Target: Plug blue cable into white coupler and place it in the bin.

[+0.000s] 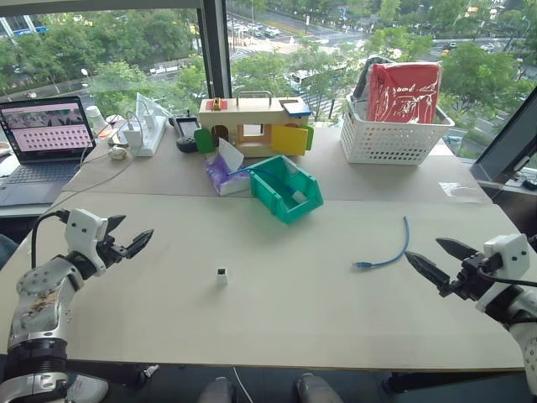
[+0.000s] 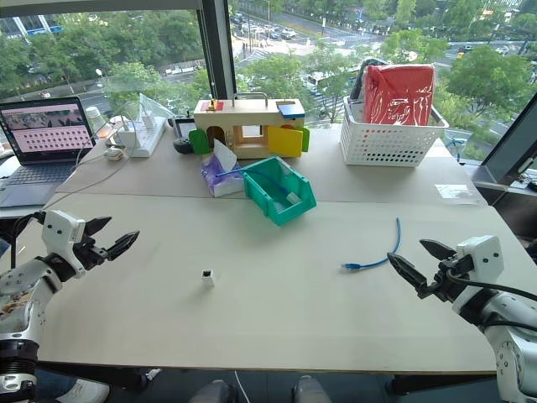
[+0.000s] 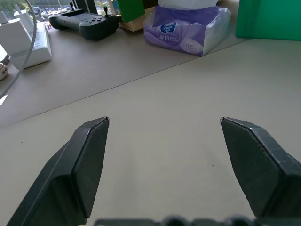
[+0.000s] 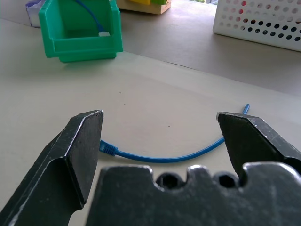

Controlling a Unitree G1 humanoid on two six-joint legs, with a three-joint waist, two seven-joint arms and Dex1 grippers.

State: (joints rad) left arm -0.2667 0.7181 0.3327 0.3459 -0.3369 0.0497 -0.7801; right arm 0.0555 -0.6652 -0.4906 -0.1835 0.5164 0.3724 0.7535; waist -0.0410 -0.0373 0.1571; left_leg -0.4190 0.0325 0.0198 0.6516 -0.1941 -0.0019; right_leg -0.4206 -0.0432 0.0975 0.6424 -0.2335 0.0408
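Observation:
The cord (image 1: 397,258) lies in a slack, round curve, so my right gripper should next grab the blue cable by the flat-sided boot behind its plug (image 1: 363,265).
The blue cable (image 1: 388,256) lies in a loose curve on the tan table, right of centre, one plug pointing left. The white coupler (image 1: 221,274) stands alone near the table's middle, left of the cable. The teal bin (image 1: 285,189) sits farther back, with another blue cable and a small white piece inside. My right gripper (image 1: 422,249) hovers open just right of the cable; the right wrist view has the cable (image 4: 164,157) lying between its fingers and beyond them. My left gripper (image 1: 137,228) is open at the left, well away from the coupler, with nothing between its fingers.
A white lattice basket (image 1: 393,126) holding a red bag stands at the back right. Behind the bin are a wooden toy house (image 1: 252,126) and a purple tissue pack (image 1: 222,172). A laptop (image 1: 42,138), cords and a game controller (image 3: 87,23) occupy the back left.

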